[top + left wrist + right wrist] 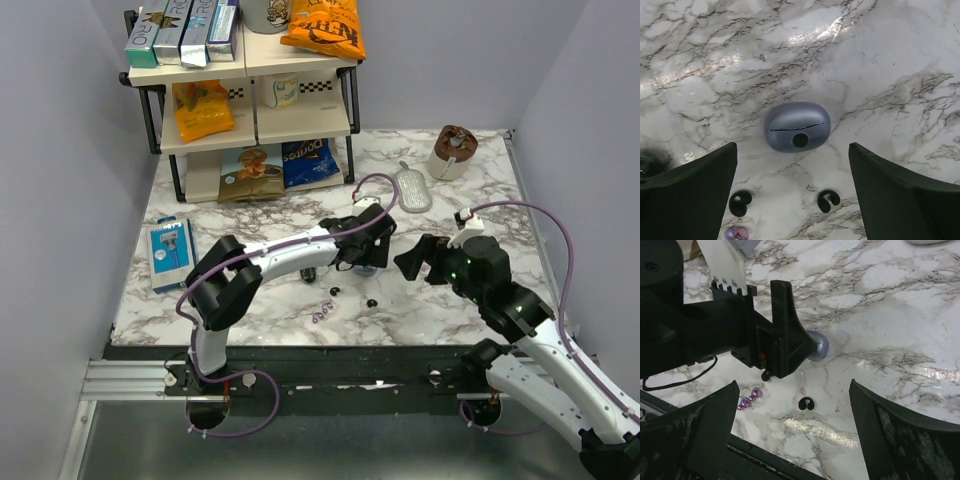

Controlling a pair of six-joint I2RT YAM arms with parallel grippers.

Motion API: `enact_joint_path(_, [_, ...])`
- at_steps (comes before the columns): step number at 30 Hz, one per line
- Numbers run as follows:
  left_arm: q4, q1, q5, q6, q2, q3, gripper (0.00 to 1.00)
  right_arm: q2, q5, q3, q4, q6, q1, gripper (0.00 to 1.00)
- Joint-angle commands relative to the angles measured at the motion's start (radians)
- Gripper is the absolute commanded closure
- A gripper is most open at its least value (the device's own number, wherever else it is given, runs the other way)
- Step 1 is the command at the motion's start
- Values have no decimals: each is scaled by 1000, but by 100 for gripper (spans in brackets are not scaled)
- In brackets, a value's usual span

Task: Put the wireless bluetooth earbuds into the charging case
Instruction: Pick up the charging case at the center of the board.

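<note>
My left gripper grabs the charging case by the rounded ends of its base (366, 271) (798, 136) next, leaving the lid free to open for inserting the earbuds.
The charging case (796, 126) is a blue-grey oval pod with its lid shut, lying on the marble table. My left gripper (792, 150) hovers straight above it, open, with the case just beyond its fingertips. In the top view the left gripper (368, 250) hides most of the case. Two small black C-shaped earbuds (740, 202) (828, 200) lie on the table nearer than the case, also seen in the top view (335, 291) (372, 301). My right gripper (794, 385) is open above the table, with one earbud (806, 403) between its fingers and the case (819, 346) peeking out behind the left gripper.
A small cluster of pale purple bits (322, 311) (750, 398) lies beside the earbuds. A shelf rack of snacks (250, 90) stands at the back left. A blue package (170, 255) lies at the left; a grey oval pad (412, 190) and a brown cup (453, 150) sit at the back right.
</note>
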Motion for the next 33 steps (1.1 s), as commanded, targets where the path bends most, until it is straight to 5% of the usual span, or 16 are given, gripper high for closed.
enact_joint_path(1, [-44, -28, -43, -31, 67, 64, 1, -30, 3, 17, -50, 3, -1, 0])
enact_joint_path(33, [-133, -31, -53, -75, 226, 168, 8, -64, -8, -29, -60, -2, -1, 0])
